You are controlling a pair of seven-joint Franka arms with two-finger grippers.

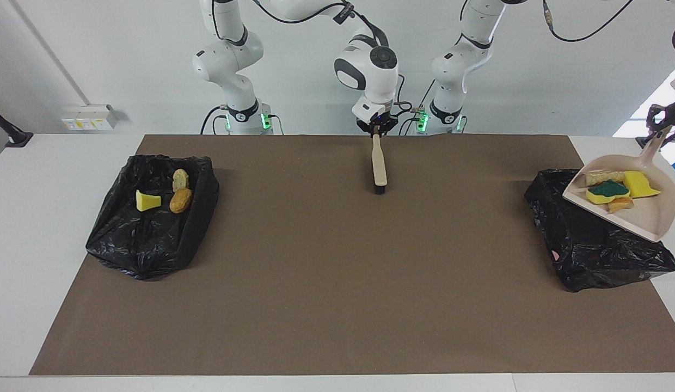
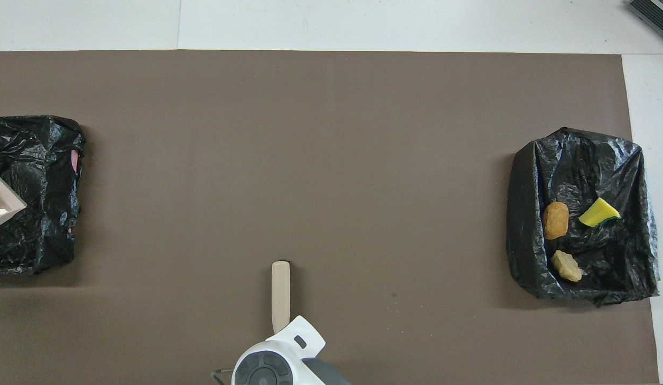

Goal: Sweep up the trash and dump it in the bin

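Note:
The brush (image 2: 280,294) has its bristles down on the brown mat in the overhead view, so it is time for my right gripper to release it now.
My left gripper (image 1: 662,124) is shut on the handle of a beige dustpan (image 1: 645,220) and holds it over the black-bag bin (image 1: 588,250) at the left arm's end. In the pan lie a tan chunk (image 1: 603,177), a yellow sponge bit (image 1: 640,184), a yellow-and-green sponge (image 1: 607,190) and an orange chunk (image 1: 620,205). Only the pan's corner (image 2: 2,206) shows in the overhead view. My right gripper (image 1: 376,130) is shut on the handle of a beige brush (image 1: 379,166), whose black bristles rest on the mat near the robots.
A second black-bag bin (image 1: 147,245) at the right arm's end holds a yellow sponge wedge (image 1: 147,201) and two tan-orange chunks (image 1: 180,200). A brown mat (image 1: 337,283) covers the table. The first bin (image 2: 37,160) reaches the overhead view's edge.

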